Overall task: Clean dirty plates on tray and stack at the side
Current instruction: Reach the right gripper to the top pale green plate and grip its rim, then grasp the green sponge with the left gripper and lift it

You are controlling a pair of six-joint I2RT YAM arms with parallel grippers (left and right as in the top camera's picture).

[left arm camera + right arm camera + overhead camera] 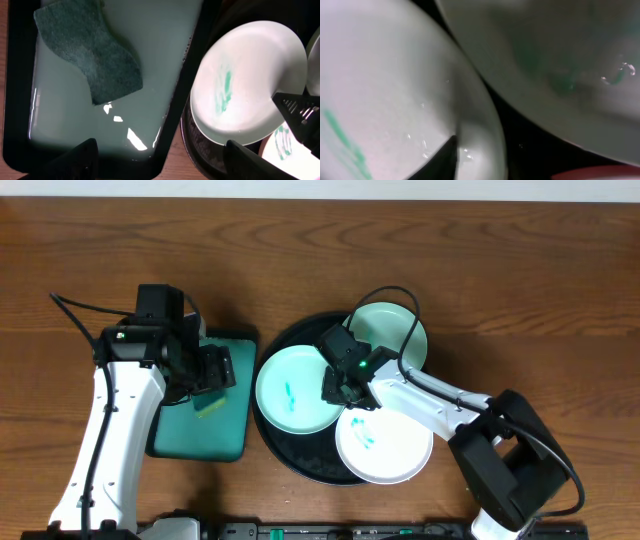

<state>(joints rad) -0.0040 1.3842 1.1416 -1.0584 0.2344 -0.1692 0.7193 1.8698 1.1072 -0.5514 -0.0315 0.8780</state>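
The left gripper needs to reach the dark green sponge and grab it across its narrow middle [203, 397], so a broad end stays free to wipe the smeared plate [385, 445].
On the round black tray [290, 452] lie three plates. The left mint-green plate [290, 392] [240, 85] [385, 100] has teal smears. Behind it lies a second mint plate [395, 330] [560, 65], and a white smeared plate [385, 445] [285, 145] lies at the front right. My right gripper [340, 388] [520, 162] straddles the left plate's right rim. One dark finger [447, 160] rests on the plate's inner face, and the other stands a little off the rim. Over the teal tray, my left gripper [212, 375] [160, 150] hangs open and holds nothing.
A rectangular teal tray [200, 438] [75, 120] with a dark rim lies left of the black tray, holding shallow liquid and a dark green sponge [208, 408] [90, 55]. Bare wooden table surrounds both trays.
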